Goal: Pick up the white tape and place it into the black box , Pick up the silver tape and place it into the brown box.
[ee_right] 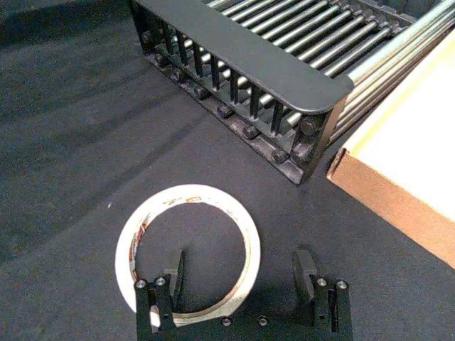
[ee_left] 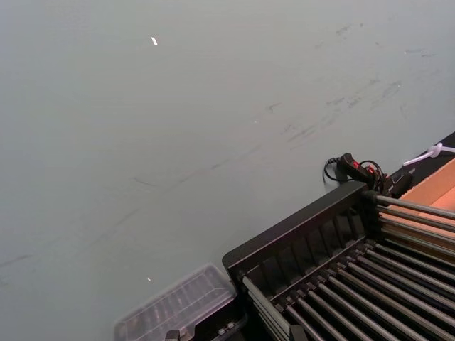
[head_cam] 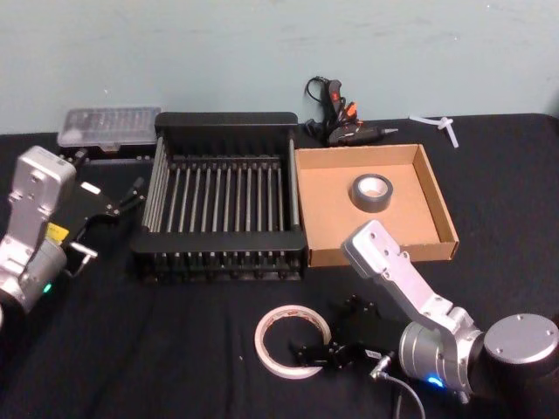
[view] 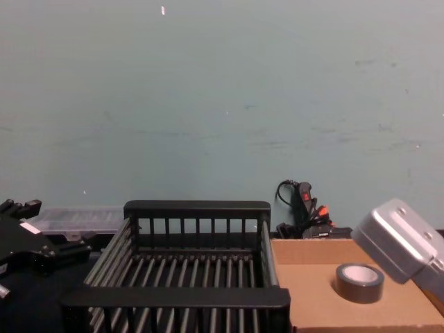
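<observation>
I will grab the white tape by its thin side point(ee_right: 249, 273) with my right gripper next, because the tape's full ring is wider than my open fingers.
The white tape point(head_cam: 293, 312) lies flat on the black table in front of the black box point(head_cam: 225, 120). My right gripper point(head_cam: 319, 353) is low at the tape's right side and open. In the right wrist view one finger point(ee_right: 174, 278) stands inside the ring of the white tape point(ee_right: 190, 194) and the other finger point(ee_right: 306, 273) outside it, so the rim lies between them. The silver tape point(head_cam: 372, 192) lies flat in the brown box point(head_cam: 437, 188), to the right of the black box. My left gripper point(head_cam: 131, 194) is parked open left of the black box.
A clear plastic case point(head_cam: 109, 127) lies behind the black box's left corner. A black and orange glue gun point(head_cam: 345, 127) with its cord lies behind the brown box, and a small white piece point(head_cam: 441, 124) lies at the back right. The wall stands close behind.
</observation>
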